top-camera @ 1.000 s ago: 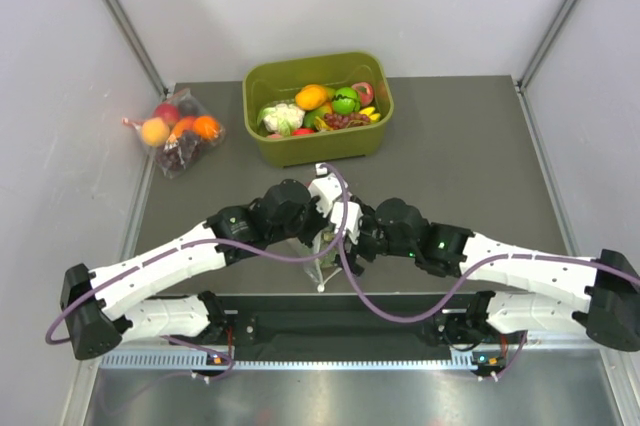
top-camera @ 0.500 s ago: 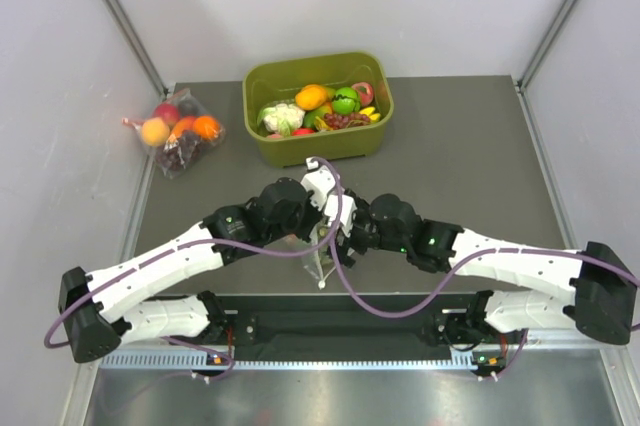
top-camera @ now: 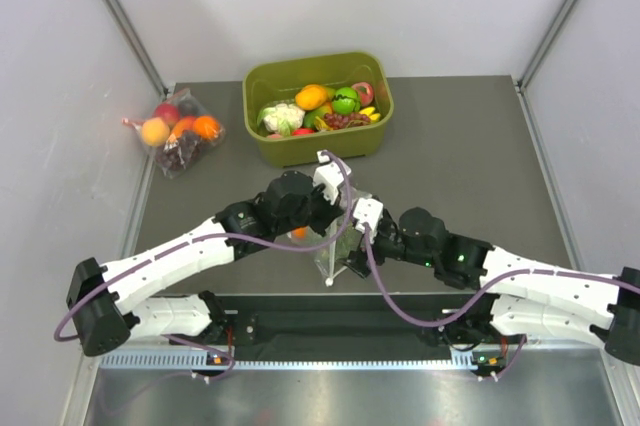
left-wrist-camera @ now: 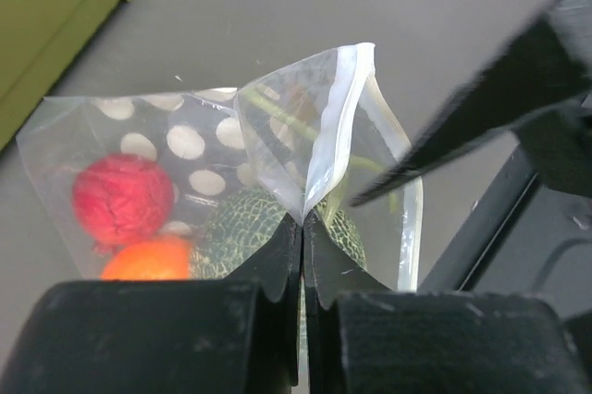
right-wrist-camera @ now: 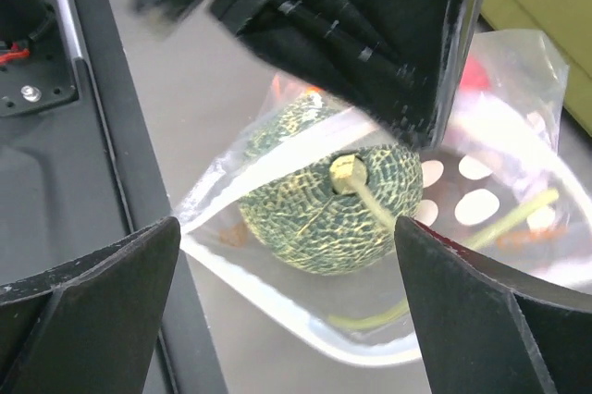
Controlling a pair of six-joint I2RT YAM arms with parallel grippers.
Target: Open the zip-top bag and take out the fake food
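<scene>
The melon needs to come out of the zip-top bag, so the robot's right gripper should next grab it by its tan stem [right-wrist-camera: 351,176], which faces the bag's opening.
The clear zip-top bag [top-camera: 333,251] with white dots lies near the table's front edge, its mouth pulled open. My left gripper [left-wrist-camera: 303,223] is shut on the bag's upper lip [left-wrist-camera: 326,135] and holds it up. Inside show a dark green netted melon [right-wrist-camera: 324,204] with a tan stem, a red round fruit [left-wrist-camera: 122,198] and an orange round fruit [left-wrist-camera: 148,260]. My right gripper [right-wrist-camera: 291,255] is open, its fingers [right-wrist-camera: 92,297] spread wide either side of the bag's open mouth, just in front of the melon. In the top view it [top-camera: 352,256] sits right of the bag.
A green tub [top-camera: 318,111] of toy produce stands at the back middle; its corner shows in the left wrist view [left-wrist-camera: 55,15]. A smaller dotless bag of fruit [top-camera: 178,131] lies at the back left. The table's black front rail [right-wrist-camera: 55,89] runs close beside the bag.
The right gripper has moved right and toward the front, away from the left gripper, and the bag's mouth has spread open. The left gripper has shifted slightly right, still pinching the lip.
</scene>
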